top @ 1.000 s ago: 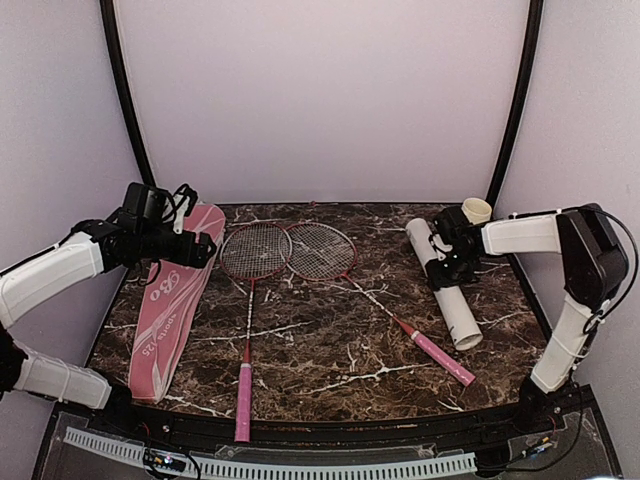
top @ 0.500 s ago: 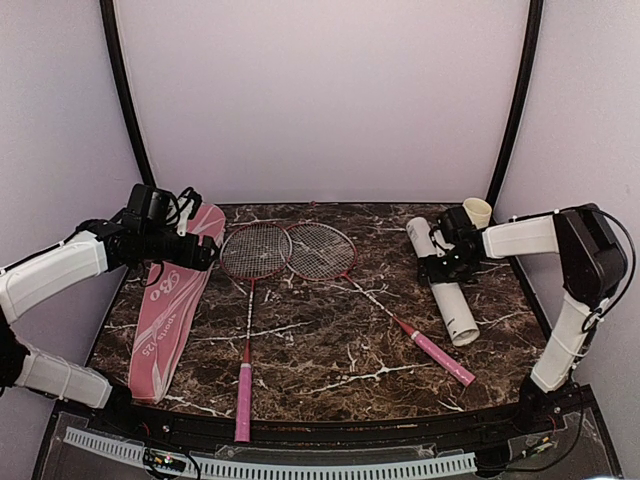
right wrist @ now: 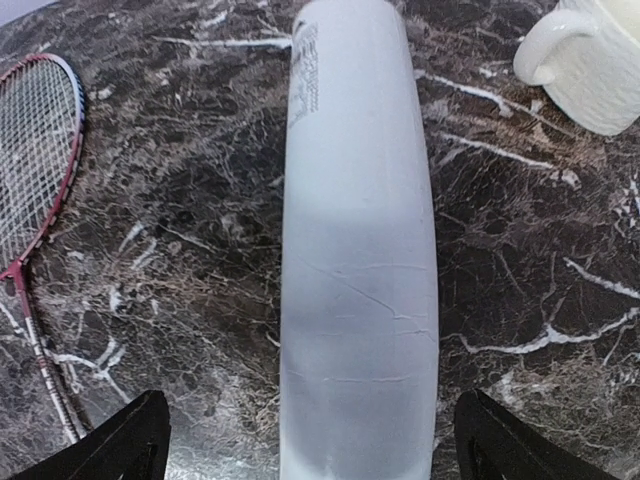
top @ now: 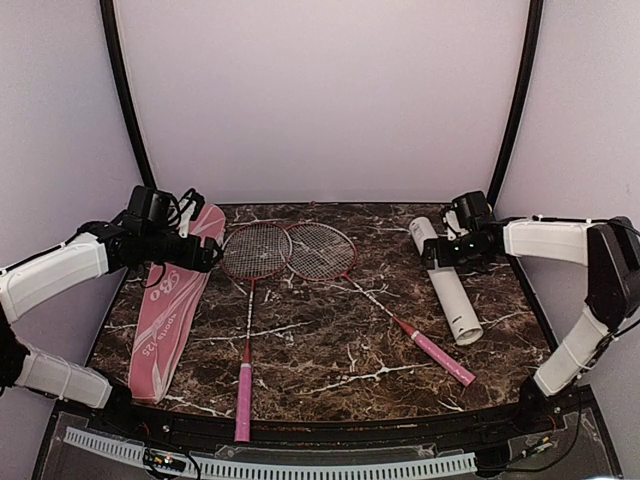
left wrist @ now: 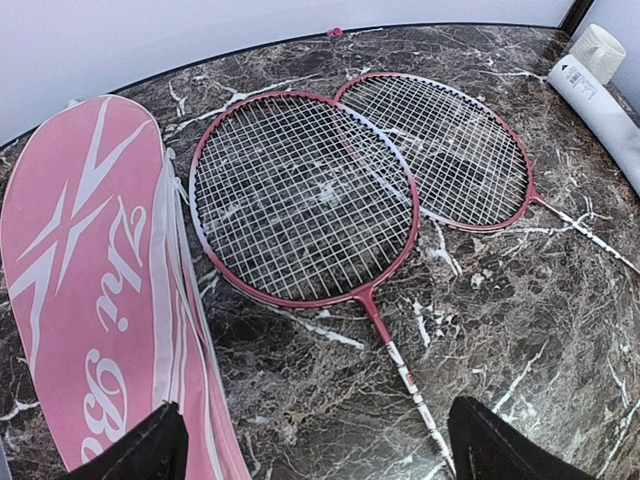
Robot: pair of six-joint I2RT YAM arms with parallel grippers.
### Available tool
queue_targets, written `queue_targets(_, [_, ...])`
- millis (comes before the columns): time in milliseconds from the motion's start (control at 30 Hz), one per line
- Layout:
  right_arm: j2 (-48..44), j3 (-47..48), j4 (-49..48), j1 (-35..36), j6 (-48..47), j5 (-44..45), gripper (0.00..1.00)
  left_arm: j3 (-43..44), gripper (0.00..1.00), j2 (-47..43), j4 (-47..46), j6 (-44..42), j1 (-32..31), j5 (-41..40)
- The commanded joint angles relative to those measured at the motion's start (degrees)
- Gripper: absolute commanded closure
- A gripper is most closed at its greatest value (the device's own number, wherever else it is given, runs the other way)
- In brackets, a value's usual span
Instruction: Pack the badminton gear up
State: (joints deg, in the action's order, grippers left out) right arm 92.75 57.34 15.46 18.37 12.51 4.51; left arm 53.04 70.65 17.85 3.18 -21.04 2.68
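Next, my left gripper grabs the pink cover by its white-piped edge [top: 195, 302] [left wrist: 194, 293], which leaves the cover's opening free to take the racquets.
Two red-rimmed racquets lie side by side, heads [top: 256, 250] [top: 320, 250] at the back, pink handles [top: 243, 390] [top: 440, 358] toward the front. The pink lettered cover [top: 168, 300] lies at the left. The white tube [top: 447, 285] lies at the right. My left gripper [top: 205, 255] is open and empty above the table between the cover [left wrist: 80, 290] and the left racquet's head [left wrist: 300, 195]. My right gripper [top: 432, 252] is open, its fingers [right wrist: 110, 445] wide on either side of the tube [right wrist: 360, 260] without touching it. No shuttlecocks show.
A cream mug [right wrist: 590, 60] stands at the back right corner, just beyond the tube's far end. The second racquet's head [left wrist: 450, 150] overlaps the first. Black frame posts and pale walls close in the table at the back and sides.
My right wrist has pulled back and to the right, toward the tube's far end, and now covers the mug in the top view. The left arm has barely moved.
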Motion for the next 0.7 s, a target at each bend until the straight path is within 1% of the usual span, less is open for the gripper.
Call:
queue_targets(0, [-6.07, -0.60, 0.16, -0.25, 0.42, -0.45, 0.00, -0.26, 0.07, 0.23, 1.05, 0.11, 0.21, -3.84])
queue_targets(67, [-9.01, -1.13, 0.55, -0.17, 1.21, -2.17, 0.00, 0.04, 0.10, 1.72, 2.84, 0.92, 0.52, -8.07])
queue_targets(100, [-10.46, -1.59, 0.49, -0.06, 1.77, -3.31, 0.01, 0.11, 0.12, 2.53, 3.45, 1.21, 0.95, -8.87])
queue_targets(233, [-16.83, -4.67, -1.25, 1.69, 4.77, -6.70, 0.03, 1.26, 0.21, 7.24, 5.41, 1.86, 4.33, -7.23])
queue_targets(300, [-19.50, -6.45, -2.43, 3.26, 6.26, -7.49, 0.03, 2.33, 0.31, 10.10, 6.70, 2.08, 6.37, -5.71])
queue_targets(367, [-21.88, -8.21, -4.05, 5.12, 7.71, -8.20, 0.03, 2.99, 0.38, 12.85, 7.80, 2.07, 7.75, -4.90])
queue_targets(533, [-24.34, -12.03, -8.72, 10.30, 11.08, -9.93, 0.04, 4.10, 0.50, 19.40, 10.26, 1.68, 8.84, -4.61])
queue_targets(600, [-24.32, -12.84, -10.22, 11.85, 11.94, -10.19, 0.04, 4.54, 0.52, 21.39, 11.23, 1.26, 8.99, -5.26])
queue_targets(667, [-24.14, -13.45, -11.72, 13.15, 12.61, -9.97, 0.04, 4.94, 0.55, 22.45, 12.02, 1.20, 8.95, -7.61])
